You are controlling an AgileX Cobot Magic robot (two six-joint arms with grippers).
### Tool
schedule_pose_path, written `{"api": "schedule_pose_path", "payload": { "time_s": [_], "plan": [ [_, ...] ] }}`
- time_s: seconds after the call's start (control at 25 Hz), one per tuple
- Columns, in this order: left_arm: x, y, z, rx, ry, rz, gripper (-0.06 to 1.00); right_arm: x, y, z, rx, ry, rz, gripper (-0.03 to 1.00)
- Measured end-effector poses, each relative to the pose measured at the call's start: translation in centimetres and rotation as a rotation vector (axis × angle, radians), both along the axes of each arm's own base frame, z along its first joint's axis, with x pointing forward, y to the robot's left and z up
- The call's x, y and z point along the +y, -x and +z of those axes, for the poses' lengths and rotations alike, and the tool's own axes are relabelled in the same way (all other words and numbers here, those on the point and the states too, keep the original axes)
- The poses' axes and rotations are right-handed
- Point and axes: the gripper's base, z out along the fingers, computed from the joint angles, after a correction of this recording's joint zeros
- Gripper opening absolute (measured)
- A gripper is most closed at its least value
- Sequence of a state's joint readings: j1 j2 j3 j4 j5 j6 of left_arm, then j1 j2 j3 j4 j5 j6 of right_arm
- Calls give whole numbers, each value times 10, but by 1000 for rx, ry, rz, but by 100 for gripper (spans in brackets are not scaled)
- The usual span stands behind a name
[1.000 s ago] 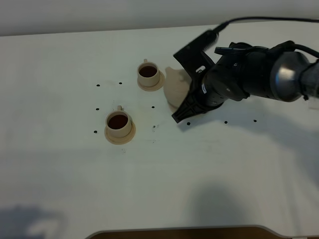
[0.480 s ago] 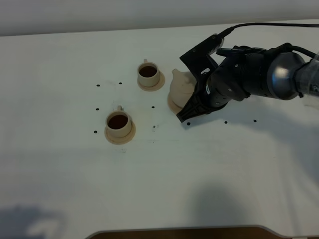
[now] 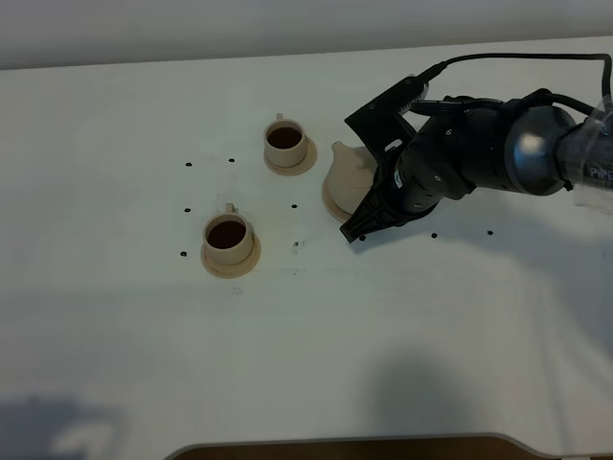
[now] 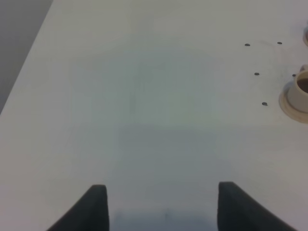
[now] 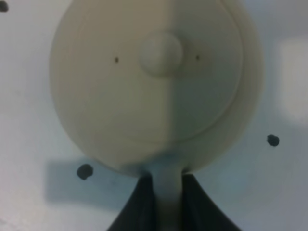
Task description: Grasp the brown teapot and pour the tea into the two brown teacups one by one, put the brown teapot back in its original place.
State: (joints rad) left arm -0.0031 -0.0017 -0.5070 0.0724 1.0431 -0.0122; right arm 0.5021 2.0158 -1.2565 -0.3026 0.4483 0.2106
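Note:
The teapot's round body sits within the rim of the wide saucer and the teapot would stand there, so my right gripper releases the teapot next.
The beige teapot (image 3: 345, 172) stands upright over the wide saucer (image 3: 331, 205), its original place, right of the cups. I cannot tell whether it touches the saucer. My right gripper (image 3: 369, 203) is shut on the teapot's handle from the right and hides that side. The right wrist view looks straight down on the teapot lid (image 5: 159, 53), with my right gripper (image 5: 167, 204) clamped on the handle (image 5: 168, 187). The two beige teacups, the far one (image 3: 285, 142) and the near one (image 3: 228, 237), stand on saucers and hold dark tea. My left gripper (image 4: 163, 207) is open and empty over bare table.
The white table (image 3: 306, 345) carries small black dot marks (image 3: 295, 243) around the cups and teapot. One cup on its saucer (image 4: 299, 91) shows at the edge of the left wrist view. The right arm's cable (image 3: 517, 57) runs off to the right.
The teapot has gone from tilted toward the far cup to upright, and has come down over the wide saucer. The right gripper shifted slightly with it. The cups have not moved.

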Motion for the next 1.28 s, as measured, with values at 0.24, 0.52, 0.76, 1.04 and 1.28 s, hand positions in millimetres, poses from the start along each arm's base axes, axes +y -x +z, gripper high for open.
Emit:
{"api": "schedule_pose_path", "payload": {
  "time_s": [0.24,0.52,0.76,1.04,1.28],
  "plan": [
    [0,0,0,0,0,0,53,0,0,0,3,-12,-21,13],
    [0,0,0,0,0,0,53,-1,1,2,14,-9,-33,38],
    [0,0,0,0,0,0,53,-14,18,42,66,32,-92,49],
    [0,0,0,0,1,0,53,-38,63,95,211,83,-179,45],
    [0,0,0,0,1,0,53,-68,133,113,262,13,-166,43]
  ]
}}
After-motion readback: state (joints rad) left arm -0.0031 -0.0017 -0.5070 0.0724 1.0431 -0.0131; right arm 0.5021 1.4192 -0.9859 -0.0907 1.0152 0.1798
